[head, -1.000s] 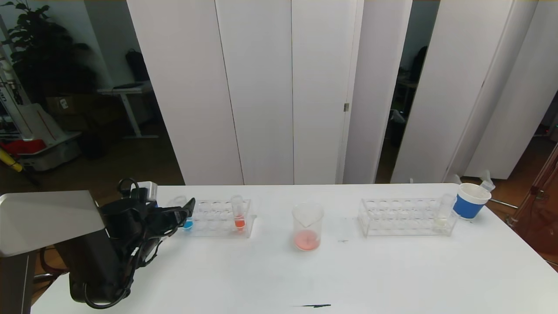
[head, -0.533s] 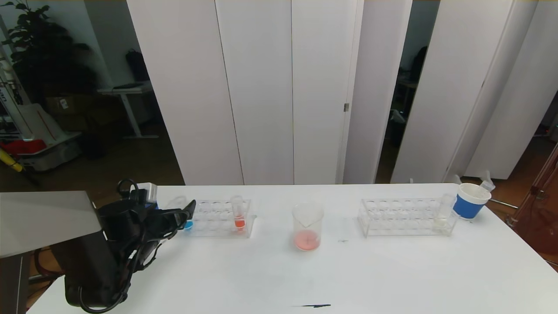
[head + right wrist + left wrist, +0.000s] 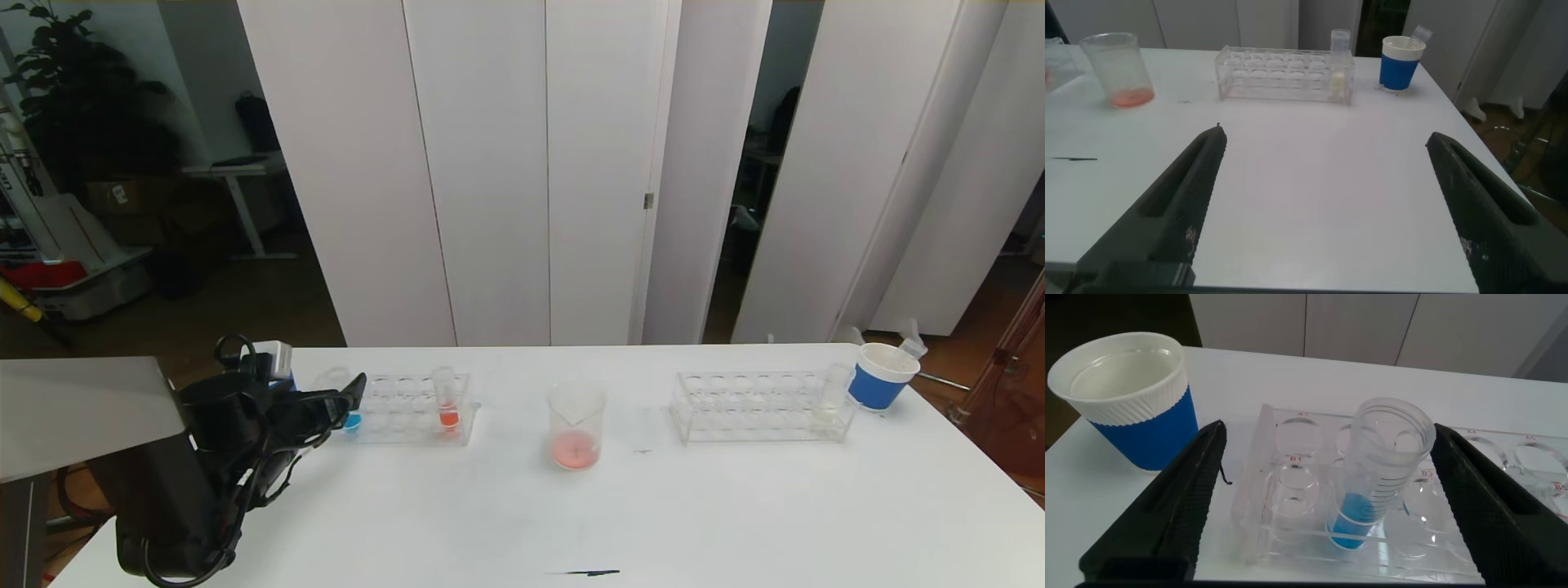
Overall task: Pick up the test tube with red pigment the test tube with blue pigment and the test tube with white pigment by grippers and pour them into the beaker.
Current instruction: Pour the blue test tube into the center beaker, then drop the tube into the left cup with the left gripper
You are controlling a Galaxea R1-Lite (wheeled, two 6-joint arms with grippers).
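The rack closes around the lower half of the test tube with blue pigment. My left gripper grabs its bare upper part [image 3: 1386,450] just under the tube's rim next.
The test tube with blue pigment [image 3: 1384,474] stands in the near row of the left clear rack [image 3: 412,408], second hole from the left; it also shows in the head view [image 3: 352,420]. My left gripper [image 3: 1328,429] is open with a finger on either side of this tube, not touching it; in the head view the left gripper [image 3: 353,390] is at the rack's left end. A tube with orange-red liquid [image 3: 446,402] stands in the same rack. The beaker [image 3: 576,425] holds some red liquid at mid-table. The test tube with white pigment [image 3: 829,400] stands in the right rack [image 3: 755,407]. My right gripper [image 3: 1324,135] is open and empty over bare table, out of the head view.
A blue-banded paper cup [image 3: 1131,400] stands just left of the left rack. Another blue-banded cup [image 3: 880,376] stands behind the right rack's right end. A dark mark [image 3: 592,572] lies on the table near the front edge.
My left arm has sunk and shifted slightly left at its base. The gripper stays around the blue tube. Nothing else moved.
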